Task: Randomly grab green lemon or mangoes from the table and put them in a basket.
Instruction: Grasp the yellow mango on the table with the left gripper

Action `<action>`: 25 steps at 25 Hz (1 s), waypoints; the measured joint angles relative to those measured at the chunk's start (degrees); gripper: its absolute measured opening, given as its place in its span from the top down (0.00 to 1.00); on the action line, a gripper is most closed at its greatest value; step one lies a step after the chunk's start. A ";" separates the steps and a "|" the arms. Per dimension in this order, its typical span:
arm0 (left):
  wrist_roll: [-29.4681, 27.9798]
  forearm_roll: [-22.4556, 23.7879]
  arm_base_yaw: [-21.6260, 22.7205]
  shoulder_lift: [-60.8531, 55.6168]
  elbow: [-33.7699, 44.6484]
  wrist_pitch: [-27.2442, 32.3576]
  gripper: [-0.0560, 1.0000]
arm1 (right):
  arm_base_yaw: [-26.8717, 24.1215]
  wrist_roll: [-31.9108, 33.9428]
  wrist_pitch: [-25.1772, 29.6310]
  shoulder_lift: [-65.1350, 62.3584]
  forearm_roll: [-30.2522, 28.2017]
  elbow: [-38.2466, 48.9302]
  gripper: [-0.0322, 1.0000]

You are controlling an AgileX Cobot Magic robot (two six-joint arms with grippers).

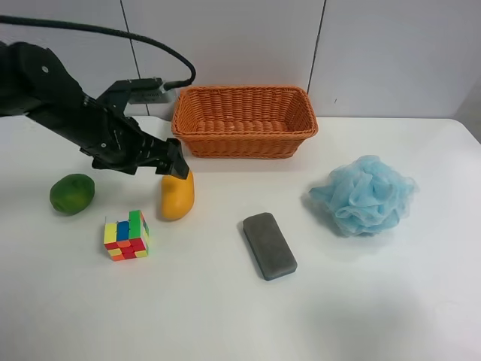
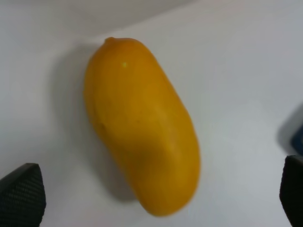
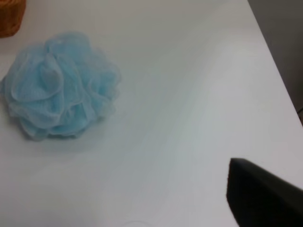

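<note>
The left gripper grabs the mango by its rounded middle [image 1: 177,194] next, to put the mango in the orange wicker basket [image 1: 244,120].
The yellow-orange mango [image 1: 177,197] lies on the white table [image 1: 376,301], in front of the orange wicker basket [image 1: 244,120]. The arm at the exterior high view's left is my left arm. Its gripper [image 1: 174,167] hangs just over the mango's far end. In the left wrist view the mango [image 2: 142,123] lies between the two wide-apart fingertips [image 2: 21,194], and the gripper is open and empty. The green lemon [image 1: 72,193] sits on the table to the left of the mango. Of my right gripper only one dark finger [image 3: 260,194] shows, over bare table.
A colourful puzzle cube [image 1: 126,235] stands close in front of the mango. A grey block [image 1: 269,245] lies mid-table. A blue bath pouf [image 1: 364,194] sits at the right, also in the right wrist view [image 3: 57,85], where the table's edge [image 3: 277,75] shows.
</note>
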 joint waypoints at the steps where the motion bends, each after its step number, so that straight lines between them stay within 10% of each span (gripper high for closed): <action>1: 0.00 0.00 0.00 1.32 0.00 -1.04 0.01 | 0.00 -0.32 0.00 0.00 0.00 0.00 0.01; 25: 0.00 -3.27 -2.56 11.18 -0.38 -7.72 0.01 | 0.00 -0.32 0.00 0.00 0.00 0.00 0.01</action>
